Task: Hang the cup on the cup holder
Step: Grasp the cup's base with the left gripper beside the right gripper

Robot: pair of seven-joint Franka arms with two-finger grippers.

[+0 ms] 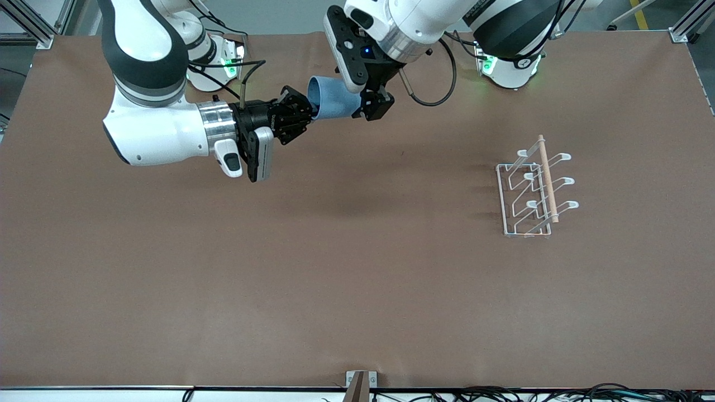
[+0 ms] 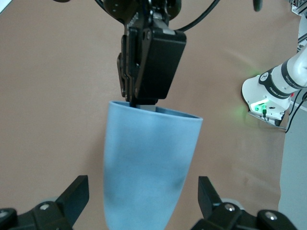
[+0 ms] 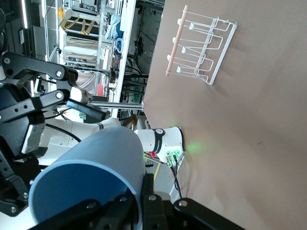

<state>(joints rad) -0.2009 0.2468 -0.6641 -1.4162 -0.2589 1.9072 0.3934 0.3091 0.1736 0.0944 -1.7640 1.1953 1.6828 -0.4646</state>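
The cup's open rim needs to stay free to slip onto a hook. My left gripper should grab the cup's closed bottom end next.
The light blue cup is held in the air on its side, over the table near the robots' bases. My right gripper is shut on its rim, one finger inside and one outside, as the right wrist view shows on the cup. My left gripper is open around the cup's narrow end; in the left wrist view its fingers stand apart from the cup on both sides. The white wire cup holder with its wooden rod stands toward the left arm's end of the table.
The brown table bears nothing else. The cup holder also shows in the right wrist view. The right arm's base shows in the left wrist view.
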